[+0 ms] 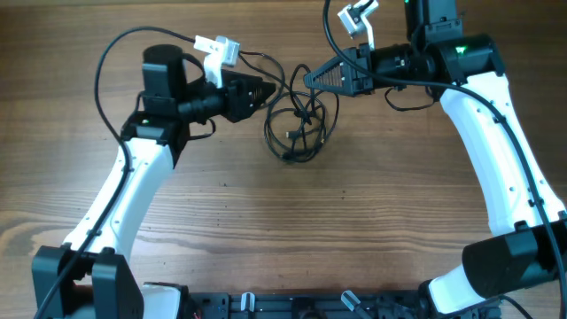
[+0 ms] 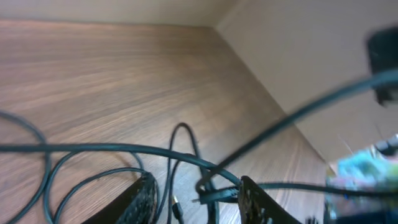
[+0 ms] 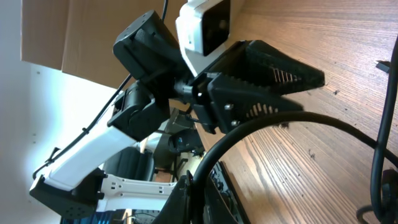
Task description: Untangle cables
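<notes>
The piece of black cable at the tangle's edge needs to be grabbed mid-loop by my left gripper next. The plug ends then stay free for my right gripper to untangle.
The cables (image 1: 299,124) lie as a loose tangle of thin black loops at the table's far middle. My left gripper (image 1: 268,90) points right at the tangle's upper left edge. In the left wrist view its fingers (image 2: 140,198) stand apart, the left gripper (image 2: 196,198) open, with cable strands (image 2: 186,155) and a small plug end (image 2: 176,206) lying loose between them. My right gripper (image 1: 308,78) points left, facing the other one. In the right wrist view the right gripper (image 3: 198,186) is shut on one black cable (image 3: 261,124) that arcs up and away to the right.
The wooden table (image 1: 283,230) spreads out in front of the tangle. Thicker black arm wires (image 1: 111,62) loop beside each arm. A black rail with clamps (image 1: 292,306) runs along the near edge. The left gripper (image 3: 273,81) fills the middle of the right wrist view.
</notes>
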Tool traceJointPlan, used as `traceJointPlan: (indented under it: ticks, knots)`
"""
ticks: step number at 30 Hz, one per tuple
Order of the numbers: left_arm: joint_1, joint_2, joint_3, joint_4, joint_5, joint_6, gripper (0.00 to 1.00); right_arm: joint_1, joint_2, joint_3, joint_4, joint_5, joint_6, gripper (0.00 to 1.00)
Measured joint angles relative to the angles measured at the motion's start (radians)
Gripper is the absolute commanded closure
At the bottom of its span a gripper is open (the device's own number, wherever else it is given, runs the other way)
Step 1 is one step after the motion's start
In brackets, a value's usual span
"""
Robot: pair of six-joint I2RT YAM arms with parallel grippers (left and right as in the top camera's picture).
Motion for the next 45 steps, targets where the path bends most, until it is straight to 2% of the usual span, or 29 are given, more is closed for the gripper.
traceJointPlan:
  ticks: [4,8,15,18,19,20,21,27,33,40,43,45]
  knots:
    - [-0.032,0.0,0.0,0.001,0.067,0.083,0.51,0.0,0.0,0.0,0.0,0.0,0.0,0.96]
    - [-0.09,0.0,0.0,0.031,0.062,0.139,0.51,0.0,0.0,0.0,0.0,-0.011,0.0,0.96]
    - [-0.192,0.0,0.0,0.109,-0.164,0.163,0.51,0.025,0.0,0.0,0.0,-0.038,0.0,0.96]
    - [-0.201,0.0,0.0,0.124,-0.212,0.163,0.53,0.032,0.0,0.0,0.0,-0.056,0.0,0.96]
    - [-0.201,0.0,0.0,0.132,-0.229,0.163,0.61,0.032,0.0,0.0,0.0,-0.06,0.0,0.96]
    - [-0.201,0.0,0.0,0.137,-0.248,0.162,0.84,0.032,0.0,0.0,0.0,-0.061,0.0,0.96]
    - [-0.201,0.0,0.0,0.138,-0.265,0.156,0.96,0.032,0.0,0.0,0.0,-0.063,0.0,0.96]
    - [-0.207,0.0,0.0,0.124,-0.307,0.122,0.96,0.02,0.0,0.0,0.038,-0.008,0.033,0.96]
    - [-0.208,0.0,0.008,-0.014,-0.326,-0.005,0.96,-0.033,0.0,-0.003,0.219,0.334,0.128,0.96]
    - [-0.204,0.006,0.01,-0.207,-0.231,-0.065,0.96,-0.065,0.0,0.003,0.611,0.713,0.219,0.96]
    - [-0.204,0.006,0.008,-0.248,-0.166,-0.073,0.96,-0.073,0.0,0.004,0.646,0.891,0.258,0.96]
    - [-0.204,0.006,0.008,-0.253,-0.132,-0.09,0.96,-0.073,0.0,0.006,0.572,0.967,0.266,0.96]
